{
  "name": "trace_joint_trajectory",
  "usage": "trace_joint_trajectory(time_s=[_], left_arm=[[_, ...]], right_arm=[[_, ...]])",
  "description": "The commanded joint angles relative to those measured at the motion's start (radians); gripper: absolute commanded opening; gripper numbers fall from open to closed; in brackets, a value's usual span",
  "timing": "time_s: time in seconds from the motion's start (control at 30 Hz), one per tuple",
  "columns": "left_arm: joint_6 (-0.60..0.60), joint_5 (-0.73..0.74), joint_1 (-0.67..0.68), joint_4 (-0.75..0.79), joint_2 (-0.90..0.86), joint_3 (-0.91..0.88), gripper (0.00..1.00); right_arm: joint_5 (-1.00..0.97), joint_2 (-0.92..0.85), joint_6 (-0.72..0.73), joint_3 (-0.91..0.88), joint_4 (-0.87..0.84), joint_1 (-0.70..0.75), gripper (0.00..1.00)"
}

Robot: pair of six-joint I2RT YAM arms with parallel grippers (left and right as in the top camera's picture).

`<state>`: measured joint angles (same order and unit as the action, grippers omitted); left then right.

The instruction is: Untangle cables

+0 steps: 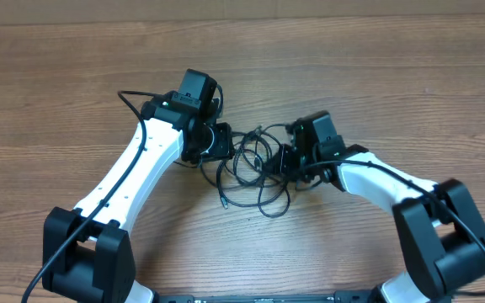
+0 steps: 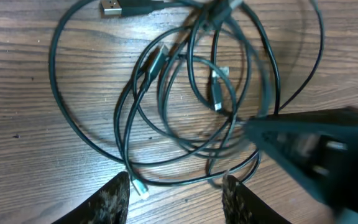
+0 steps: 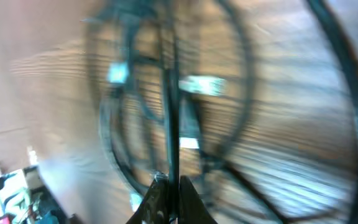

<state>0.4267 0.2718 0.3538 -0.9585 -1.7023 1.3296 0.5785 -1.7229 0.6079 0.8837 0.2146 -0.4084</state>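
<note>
The robot next needs to use its left gripper to grab the piece of cable at the far edge of the loops, close behind its plug, to untangle that end of the cables.
The cables (image 1: 255,168) are thin black cords lying looped and tangled on the wooden table between my two grippers. In the left wrist view the cables (image 2: 185,93) overlap in several loops, with a silver USB plug (image 2: 110,7) at the top and small plugs inside the tangle. My left gripper (image 2: 176,190) is open well above the table at the left edge of the loops, with no strand between its fingertips. My right gripper (image 3: 171,190) is shut on one cable strand (image 3: 169,112), which runs straight up from the jaws. The right wrist view is blurred.
The wooden table (image 1: 377,76) stretches around the tangle. My right gripper shows as a dark blurred shape in the left wrist view (image 2: 316,149), close to the loops. My two white arms reach in from the front edge (image 1: 125,185).
</note>
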Motion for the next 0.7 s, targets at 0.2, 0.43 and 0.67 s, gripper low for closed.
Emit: trace_joint_trajectory(time_s=[0.2,0.43,0.67], left_arm=[[0.007,-0.009,0.0,-0.006,-0.011,0.001,0.48],[0.007,-0.009,0.0,-0.006,-0.011,0.001,0.48],[-0.007,-0.005,-0.008,0.011,0.004,0.008,0.38]], right_arm=[[0.134,0.225,-0.04,0.172,-0.013,0.0,0.04],[0.192,0.317,-0.031,0.192,-0.103,0.0,0.04],[0.227,0.338,0.017,0.191,-0.158,0.0,0.04]])
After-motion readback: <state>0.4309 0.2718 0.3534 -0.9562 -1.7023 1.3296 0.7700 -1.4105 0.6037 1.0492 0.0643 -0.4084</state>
